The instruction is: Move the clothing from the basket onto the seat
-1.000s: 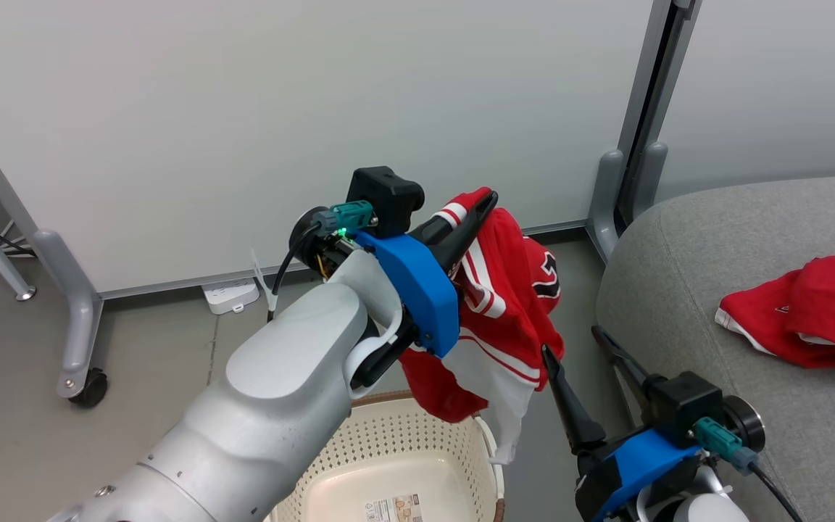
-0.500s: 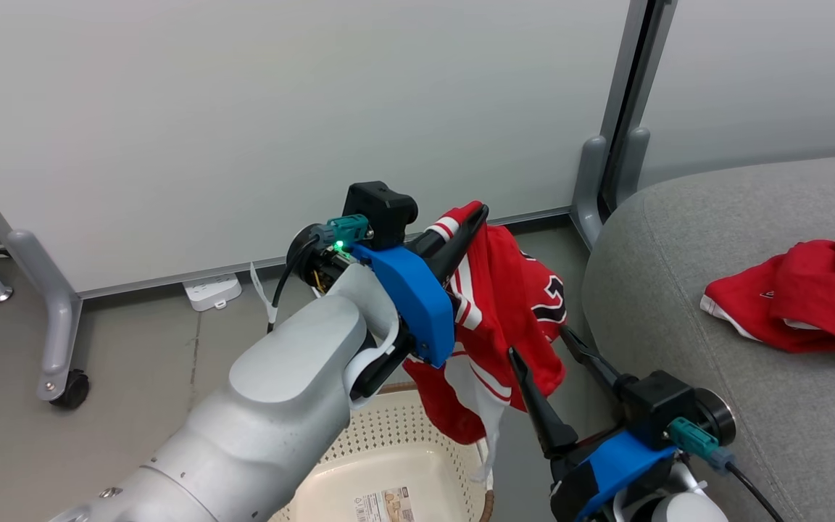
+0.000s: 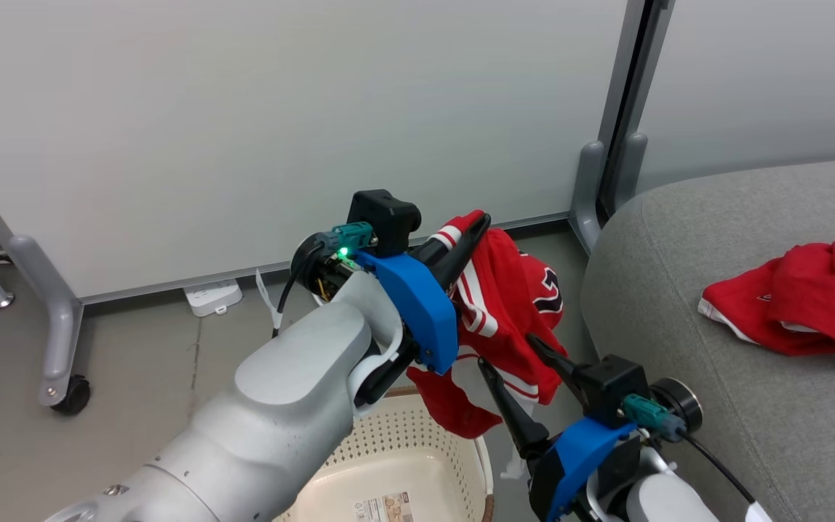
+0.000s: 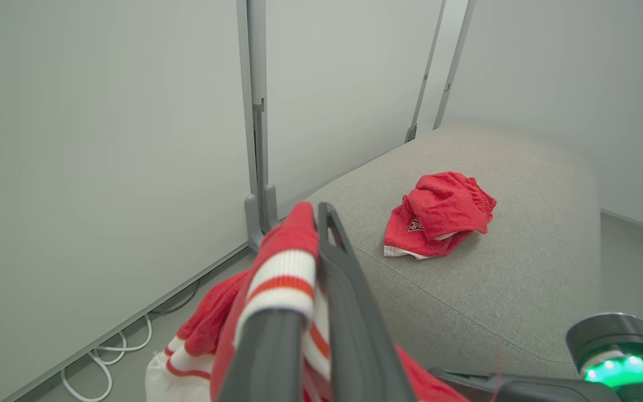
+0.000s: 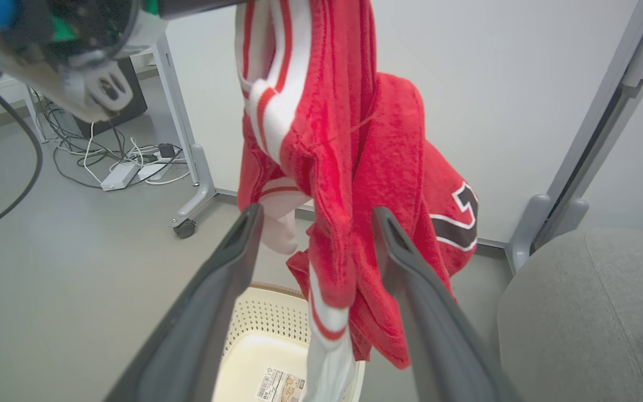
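Observation:
I will next grab the jersey with my right gripper by its narrow hanging fold (image 3: 510, 355) (image 5: 334, 261), because the jersey hangs slack from my left gripper.
A red jersey (image 3: 504, 312) with white striped trim and a dark numeral hangs in the air above the basket (image 3: 417, 428), a cream perforated one whose floor shows a label. My left gripper (image 3: 477, 221) is shut on the jersey's striped top edge (image 4: 282, 268). My right gripper (image 3: 506, 350) is open, and in the right wrist view its two fingers (image 5: 405, 262) stand on either side of the jersey's lower folds (image 5: 344, 139). To the right is the grey seat (image 3: 715, 239), with another red garment (image 3: 794, 304) lying crumpled on it.
White partition panels stand behind on grey legs, one with a caster (image 3: 69, 395). A grey post (image 3: 609, 181) rises beside the seat's corner. A white power strip (image 3: 212, 296) and cables lie on the floor by the wall.
My right gripper has moved left, so its open fingers now straddle the jersey's lower part. The left gripper keeps its hold in about the same place. The camera has shifted a little.

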